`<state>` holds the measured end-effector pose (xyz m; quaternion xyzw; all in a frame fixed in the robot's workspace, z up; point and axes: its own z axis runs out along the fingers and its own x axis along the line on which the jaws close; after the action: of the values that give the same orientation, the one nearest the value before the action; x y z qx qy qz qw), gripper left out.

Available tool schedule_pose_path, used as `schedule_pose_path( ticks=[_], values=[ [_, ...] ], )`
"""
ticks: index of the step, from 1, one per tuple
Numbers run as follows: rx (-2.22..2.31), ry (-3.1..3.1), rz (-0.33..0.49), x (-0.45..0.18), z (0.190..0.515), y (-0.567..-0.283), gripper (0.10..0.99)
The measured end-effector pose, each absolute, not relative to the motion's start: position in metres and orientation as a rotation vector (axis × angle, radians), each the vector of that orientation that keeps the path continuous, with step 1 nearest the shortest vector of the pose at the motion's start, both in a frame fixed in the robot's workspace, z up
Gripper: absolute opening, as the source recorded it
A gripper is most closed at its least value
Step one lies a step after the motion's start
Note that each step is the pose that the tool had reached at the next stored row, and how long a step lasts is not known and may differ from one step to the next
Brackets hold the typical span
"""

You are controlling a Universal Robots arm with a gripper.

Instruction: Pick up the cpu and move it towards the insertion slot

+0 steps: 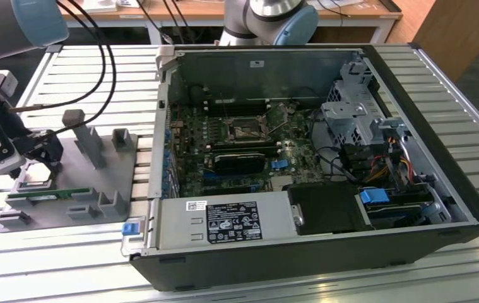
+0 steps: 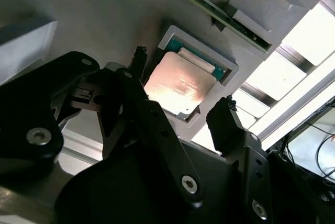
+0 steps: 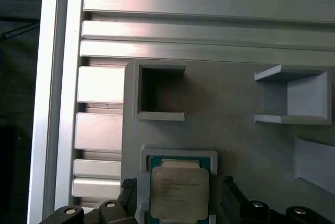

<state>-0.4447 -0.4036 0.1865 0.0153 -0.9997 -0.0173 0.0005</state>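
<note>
Next, my gripper grabs the cpu's opposite side edges, to carry it to the insertion slot (image 1: 243, 129).
The cpu (image 3: 179, 192), a flat silvery square chip, lies in a pale framed pocket of the grey fixture (image 3: 235, 135). It also shows in the second wrist view (image 2: 178, 85) and, small, in the exterior view (image 1: 34, 184). My gripper (image 3: 178, 183) hangs over it, open, with one black fingertip (image 3: 129, 186) on each side of the pocket and not touching the chip. The second wrist view gives the same straddle of the gripper (image 2: 182, 82). In the exterior view the gripper (image 1: 41, 163) is at the far left. The insertion slot (image 1: 243, 129) sits on the motherboard inside the open computer case.
The grey fixture (image 1: 96, 183) carries upright posts (image 1: 83, 136) and a green memory stick (image 1: 50, 196) beside the cpu. The open case (image 1: 307, 158) takes up the middle and the exterior view's right, its wall (image 1: 161, 126) between fixture and slot. Black cables (image 1: 105, 57) hang above the slatted table (image 1: 54, 252).
</note>
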Motion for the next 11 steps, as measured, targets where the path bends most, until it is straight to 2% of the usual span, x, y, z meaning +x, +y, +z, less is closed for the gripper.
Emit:
schedule_pose_path(
  ticks=[11],
  values=[
    [0.045,-3.14,-0.054,-0.4466,0.1817,-0.4036,0.722]
  ],
)
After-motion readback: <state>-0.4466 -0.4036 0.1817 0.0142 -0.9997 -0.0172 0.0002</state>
